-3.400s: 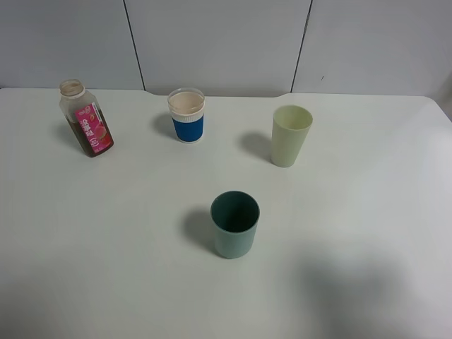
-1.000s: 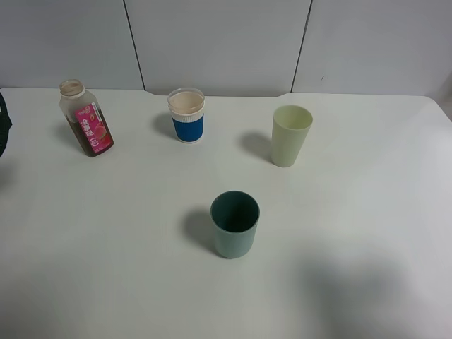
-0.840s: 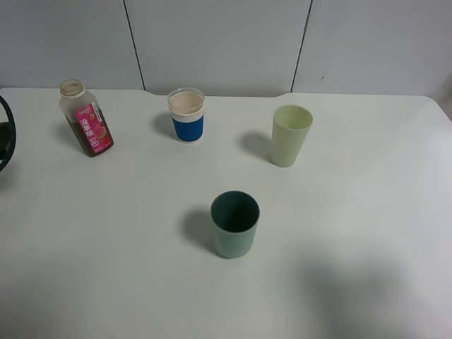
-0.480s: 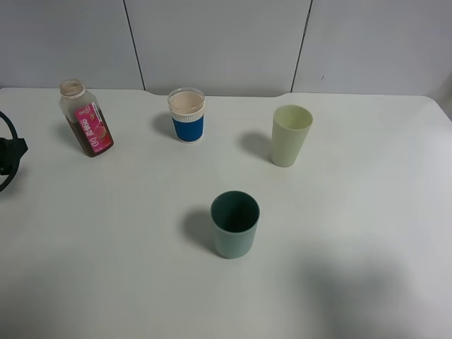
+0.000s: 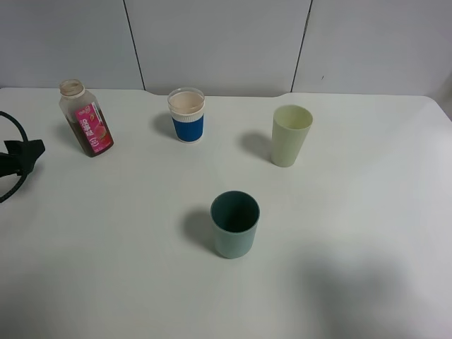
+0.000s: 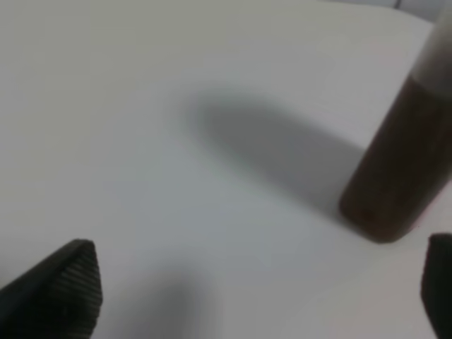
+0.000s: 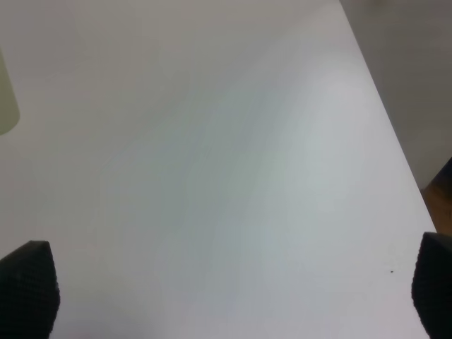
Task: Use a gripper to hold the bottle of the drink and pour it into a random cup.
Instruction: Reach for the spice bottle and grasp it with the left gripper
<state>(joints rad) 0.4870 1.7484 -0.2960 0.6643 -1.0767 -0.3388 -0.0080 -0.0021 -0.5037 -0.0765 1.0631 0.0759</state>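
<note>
My left gripper grabs the bottle's labelled body (image 5: 90, 126) next, so that the bottle's opening (image 5: 71, 87) stays free to pour the drink into a cup.
The bottle (image 5: 86, 119) stands capless at the back left of the table, with a pink label and dark brown drink (image 6: 395, 173) in its lower part. The dark teal cup (image 5: 235, 224) stands near the middle front. A black part of my left arm (image 5: 21, 157) with a looping cable shows at the left edge, a short way left of the bottle. In the left wrist view my left gripper (image 6: 258, 296) is open, its dark ribbed fingertips (image 6: 60, 289) wide apart, the bottle ahead and off to one side. My right gripper (image 7: 229, 293) is open over bare table.
A white cup with a blue sleeve (image 5: 186, 114) stands at the back centre. A taller pale yellow-green cup (image 5: 291, 135) stands to its right, and its edge (image 7: 6, 92) shows in the right wrist view. The table's right edge (image 7: 395, 141) lies near the right gripper.
My left arm has come into view from the left edge and moved right, toward the bottle. The bottle and the cups have not moved.
</note>
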